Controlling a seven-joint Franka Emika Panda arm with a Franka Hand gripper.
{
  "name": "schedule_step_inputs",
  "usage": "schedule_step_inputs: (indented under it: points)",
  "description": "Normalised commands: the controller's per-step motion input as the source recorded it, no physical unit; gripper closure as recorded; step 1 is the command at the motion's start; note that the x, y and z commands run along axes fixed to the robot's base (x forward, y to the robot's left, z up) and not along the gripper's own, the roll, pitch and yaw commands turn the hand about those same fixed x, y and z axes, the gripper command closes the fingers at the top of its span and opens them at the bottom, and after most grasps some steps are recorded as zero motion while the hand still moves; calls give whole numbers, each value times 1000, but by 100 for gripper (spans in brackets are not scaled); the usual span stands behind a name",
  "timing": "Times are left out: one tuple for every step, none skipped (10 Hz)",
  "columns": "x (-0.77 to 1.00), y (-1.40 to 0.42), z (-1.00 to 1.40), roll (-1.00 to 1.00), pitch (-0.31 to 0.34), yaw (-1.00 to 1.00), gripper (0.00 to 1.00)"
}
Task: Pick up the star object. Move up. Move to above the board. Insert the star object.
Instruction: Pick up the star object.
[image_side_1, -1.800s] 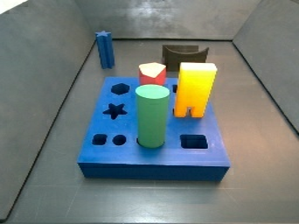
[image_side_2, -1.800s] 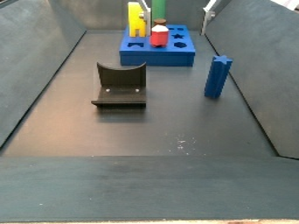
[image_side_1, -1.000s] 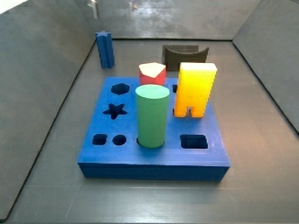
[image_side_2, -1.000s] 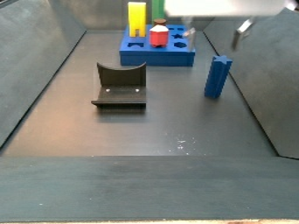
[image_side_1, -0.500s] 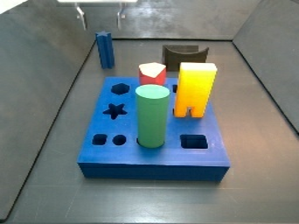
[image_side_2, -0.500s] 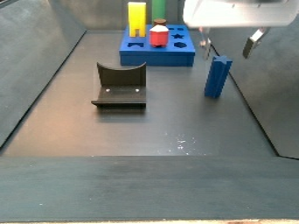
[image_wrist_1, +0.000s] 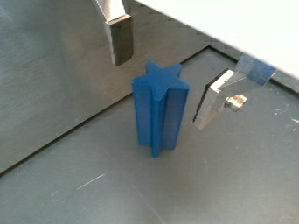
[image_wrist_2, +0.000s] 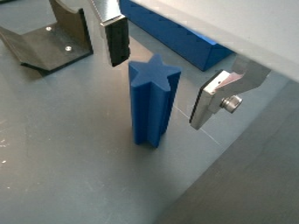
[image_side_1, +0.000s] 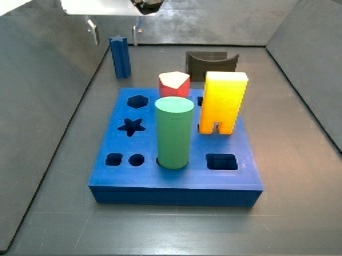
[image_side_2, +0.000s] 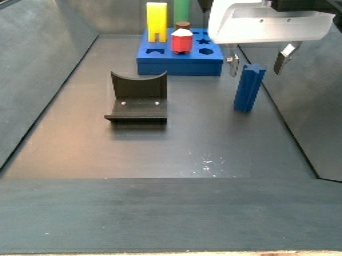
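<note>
Next, my gripper grabs the star object by its upper part (image_side_1: 118, 44), to insert it into the board's star hole (image_side_1: 131, 126).
The star object (image_side_1: 120, 57) stands upright on the floor by the wall, apart from the board (image_side_1: 187, 176); it also shows in a side view (image_side_2: 249, 88). My gripper (image_side_2: 257, 60) is open and hangs just over the star object's top, also seen from the side (image_side_1: 115, 28). In both wrist views the star object (image_wrist_1: 158, 109) (image_wrist_2: 152, 105) stands between the fingers of my gripper (image_wrist_1: 167, 70) (image_wrist_2: 165, 68). One finger (image_wrist_1: 118, 39) and its mate (image_wrist_1: 216, 96) are apart from it. The board's star hole (image_side_1: 131, 126) is empty.
A green cylinder (image_side_1: 174, 132), a yellow block (image_side_1: 223, 100) and a red piece (image_side_1: 174, 83) stand in the board. A dark brown open holder (image_side_2: 138, 97) lies on the floor beside the board. Grey walls enclose the floor.
My gripper has come into view from above and moved down over the star object, fingers open on either side of its top. The star object has not moved.
</note>
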Motion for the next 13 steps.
schedule_step_inputs:
  points:
    - [6, 0, -391, 27, 0, 9, 0]
    - [29, 0, -429, 69, 0, 106, 0]
    - [11, -31, -306, 74, 0, 143, 0]
    - [0, -137, -137, 36, 0, 60, 0]
    - [0, -183, -83, 39, 0, 23, 0]
    - [-9, -134, -43, 20, 0, 0, 0]
    - [-60, 0, 0, 0, -44, 0, 0]
    - [0, 6, 0, 0, 0, 0, 0]
    - [0, 0, 0, 0, 0, 0, 100]
    - [0, 0, 0, 0, 0, 0, 100]
    - [0, 0, 0, 0, 0, 0, 100]
    - [0, 0, 0, 0, 0, 0, 100]
    - [0, 0, 0, 0, 0, 0, 100]
